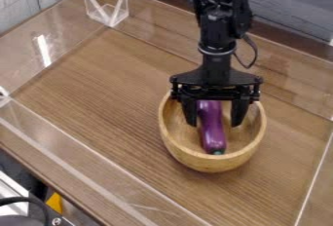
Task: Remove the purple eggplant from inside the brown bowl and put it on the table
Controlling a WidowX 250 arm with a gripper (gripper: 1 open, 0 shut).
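Note:
I should next grab the eggplant's end (pixel 211 110) opposite the blue-green tip, so that my gripper can lift the purple eggplant out of the brown bowl (pixel 177 140) and onto the table.
The brown bowl (pixel 177 140) sits on the table (pixel 104 84) at the right of the middle. Inside it lies the purple eggplant (pixel 211 128), glossy and elongated, running from the bowl's far side toward the near rim. My gripper (pixel 215 110) points straight down into the bowl, open, with one black finger (pixel 185 111) on the eggplant's left and the other on its right. The fingertips straddle the eggplant's far end; I cannot tell whether they touch it.
Low clear acrylic walls (pixel 78 186) edge the table on the near, left and right sides. A clear acrylic stand (pixel 107 8) is at the far left corner. The black arm (pixel 219 16) rises above the bowl.

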